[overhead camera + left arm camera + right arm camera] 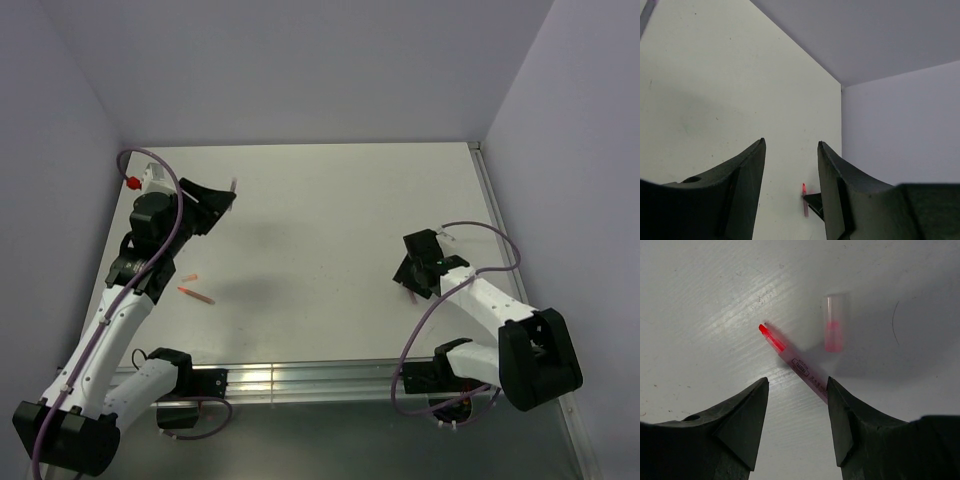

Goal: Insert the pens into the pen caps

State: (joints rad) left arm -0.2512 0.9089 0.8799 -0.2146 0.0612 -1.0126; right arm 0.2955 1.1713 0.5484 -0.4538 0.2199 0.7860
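Next, my right gripper grabs the red-orange pen just behind the red tip (pixel 791 359), which leaves the pen's rear free for my left gripper.
A red-orange pen (pixel 796 362) lies slanted on the white table, its red tip pointing up-left. A pale pinkish cap (pixel 833 323) lies just right of that tip, apart from it. My right gripper (pixel 797 381) is open and hovers over the pen's rear end, which runs under the right finger (pixel 850 425). In the top view the right gripper (pixel 412 270) covers both. A second red-orange pen (pixel 197 295) and a small pinkish cap (pixel 190 277) lie at the left. My left gripper (pixel 222 200) is raised, open (pixel 791 143) and empty. The dark grey pen is not visible.
A thin pale stick (pixel 234 186) shows beside the left fingertips; I cannot tell what it is. An aluminium rail (pixel 270 380) runs along the near table edge. Lavender walls close the back and both sides. Purple cables (pixel 470 228) loop off both arms.
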